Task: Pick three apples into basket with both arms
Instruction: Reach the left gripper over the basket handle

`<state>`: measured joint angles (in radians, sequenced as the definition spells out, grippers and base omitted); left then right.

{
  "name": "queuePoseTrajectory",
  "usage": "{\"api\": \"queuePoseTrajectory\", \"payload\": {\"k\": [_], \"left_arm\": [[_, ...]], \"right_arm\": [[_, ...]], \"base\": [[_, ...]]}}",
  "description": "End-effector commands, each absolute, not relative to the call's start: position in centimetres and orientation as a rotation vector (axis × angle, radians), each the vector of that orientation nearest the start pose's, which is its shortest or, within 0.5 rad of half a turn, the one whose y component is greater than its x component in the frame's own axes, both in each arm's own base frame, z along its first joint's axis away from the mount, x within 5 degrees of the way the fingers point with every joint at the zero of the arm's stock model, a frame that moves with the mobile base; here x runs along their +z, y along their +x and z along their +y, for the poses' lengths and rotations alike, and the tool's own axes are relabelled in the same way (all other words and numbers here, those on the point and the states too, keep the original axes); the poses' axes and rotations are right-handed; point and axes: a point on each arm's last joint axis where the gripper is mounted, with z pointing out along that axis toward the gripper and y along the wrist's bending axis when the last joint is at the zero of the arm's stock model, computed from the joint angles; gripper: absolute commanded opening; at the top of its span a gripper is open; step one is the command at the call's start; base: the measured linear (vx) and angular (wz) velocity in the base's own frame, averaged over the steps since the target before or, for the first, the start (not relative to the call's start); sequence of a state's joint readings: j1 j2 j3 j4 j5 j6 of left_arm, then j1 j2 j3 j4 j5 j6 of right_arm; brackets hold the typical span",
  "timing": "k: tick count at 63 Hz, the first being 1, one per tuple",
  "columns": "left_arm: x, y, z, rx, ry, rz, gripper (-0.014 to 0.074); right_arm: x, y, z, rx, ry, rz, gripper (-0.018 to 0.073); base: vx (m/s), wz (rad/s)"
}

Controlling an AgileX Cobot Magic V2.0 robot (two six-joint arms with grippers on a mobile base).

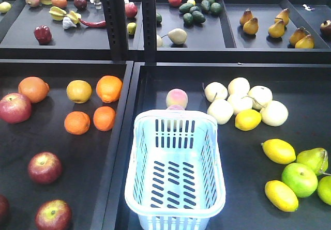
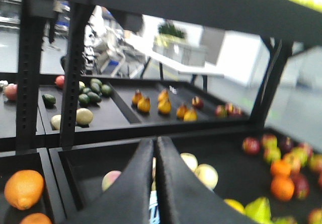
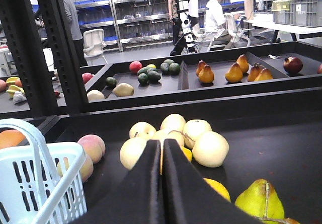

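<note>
The basket should go beside the apples, so my left gripper next needs to grab the basket by its swing handle.
Four red apples lie in the left tray in the front view: two at the left edge, one lower, one near the bottom. The pale blue basket stands empty in the middle of the lower shelf, and its corner shows in the right wrist view. Neither arm shows in the front view. My left gripper is shut and empty, held above the shelf. My right gripper is shut and empty, right of the basket, pointing at the pale round fruits.
Oranges lie beside the apples. A peach sits behind the basket. Pale fruits, lemons, a green apple and a pear fill the right tray. A black upright post divides the upper shelf.
</note>
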<state>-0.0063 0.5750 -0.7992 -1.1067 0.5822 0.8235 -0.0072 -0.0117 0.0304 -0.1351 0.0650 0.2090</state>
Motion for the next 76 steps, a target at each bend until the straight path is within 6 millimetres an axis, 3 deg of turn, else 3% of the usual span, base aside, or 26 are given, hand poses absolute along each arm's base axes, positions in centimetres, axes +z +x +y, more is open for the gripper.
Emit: {"api": "queuePoseTrajectory", "payload": {"k": [1,11,21,30,42,49,61,76], "left_arm": [[42.5,12.4,-5.1,-0.606,0.316,1.536,0.0068],[42.6,16.8,-6.7,-0.706,0.559,1.608,0.0274],[42.3,22.0,-7.9,-0.758,0.647,1.648,0.0517],[41.3,26.1,-10.5,-0.745,0.827,1.618,0.0631],[39.3,29.2,-15.8,-0.725,1.131,1.542,0.0619],[37.9,30.5,-17.7,-0.646,1.263,1.55,0.0604],[36.0,32.2,-18.6,-0.552,1.322,1.59,0.0593],[35.8,33.0,-18.5,-0.494,1.28,1.6,0.0593]], "right_arm": [[20.1,5.6,-0.1,0.042,0.056,1.495,-0.0005],[20.1,5.6,-0.1,0.042,0.056,1.495,-0.0005],[20.1,5.6,-0.1,0.042,0.056,1.495,-0.0005],[20.1,5.6,-0.1,0.042,0.056,1.495,-0.0005],[20.1,5.6,-0.1,0.042,0.056,1.495,-0.0005],[20.1,5.6,-0.1,0.042,0.056,1.495,-0.0005],[20.1,5.6,-0.1,0.042,0.056,1.495,-0.0005],[20.1,5.6,-0.1,0.042,0.056,1.495,-0.0005]], "base": [[0.0,0.0],[0.0,0.0],[0.0,0.0],[0.0,0.0],[0.0,0.0],[0.0,0.0],[0.0,0.0],[0.0,0.0]]}}
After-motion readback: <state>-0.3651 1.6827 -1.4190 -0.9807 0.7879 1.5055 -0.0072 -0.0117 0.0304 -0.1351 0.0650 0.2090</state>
